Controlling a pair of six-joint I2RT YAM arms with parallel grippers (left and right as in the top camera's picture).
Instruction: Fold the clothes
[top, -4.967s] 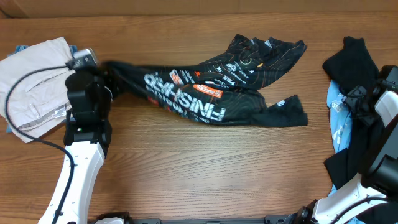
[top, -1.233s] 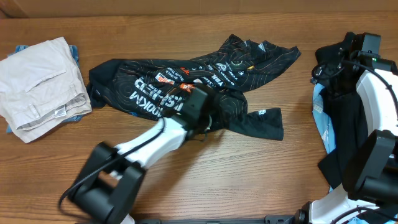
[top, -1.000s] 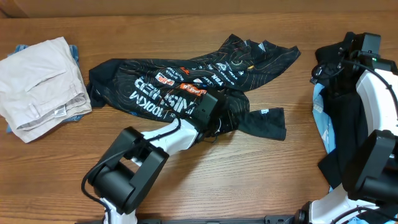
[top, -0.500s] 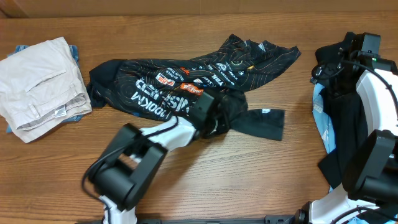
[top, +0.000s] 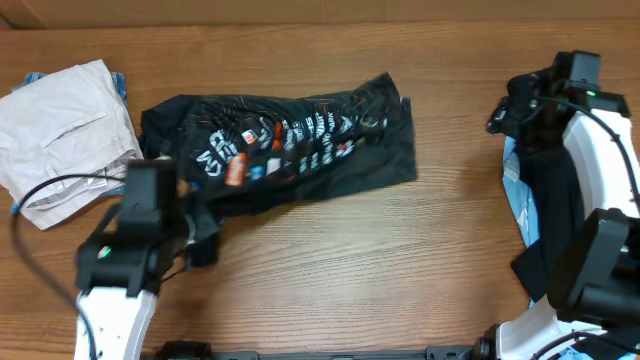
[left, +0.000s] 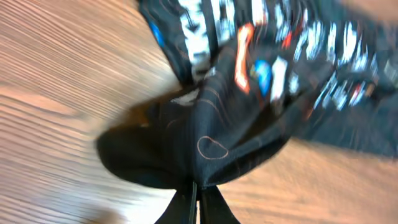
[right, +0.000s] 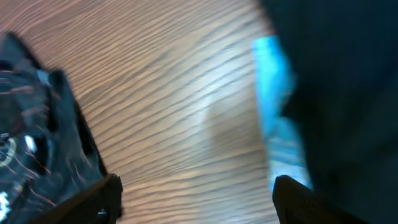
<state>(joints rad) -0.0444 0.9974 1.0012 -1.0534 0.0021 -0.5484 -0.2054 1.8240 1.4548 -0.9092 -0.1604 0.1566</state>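
Observation:
I need to grab the black jersey (top: 290, 145) with my right gripper next by its edge (top: 410, 158) nearest the dark pile, opposite my left gripper, to spread it for folding.
The black jersey (top: 290, 145) with thin orange lines and white, red and orange logos lies stretched across the middle of the table. My left gripper (top: 200, 235) is shut on a bunched corner of it at the lower left; the wrist view shows the cloth (left: 211, 130) pinched between the closed fingers (left: 198, 205). My right gripper (top: 505, 110) is open and empty at the right, above bare wood between the jersey's right edge (right: 43, 124) and the dark pile; its fingertips (right: 196, 199) are wide apart.
Off-white trousers (top: 60, 120) lie folded at the far left on a bit of blue cloth. A plain black garment with light blue cloth (top: 545, 170) lies at the right edge under my right arm, also in the right wrist view (right: 280, 112).
My left arm has swung from the jersey's middle to the lower left, pulling cloth with it. The jersey's right sleeve has folded in; it is now a compact band. The right arm moved slightly to the left.

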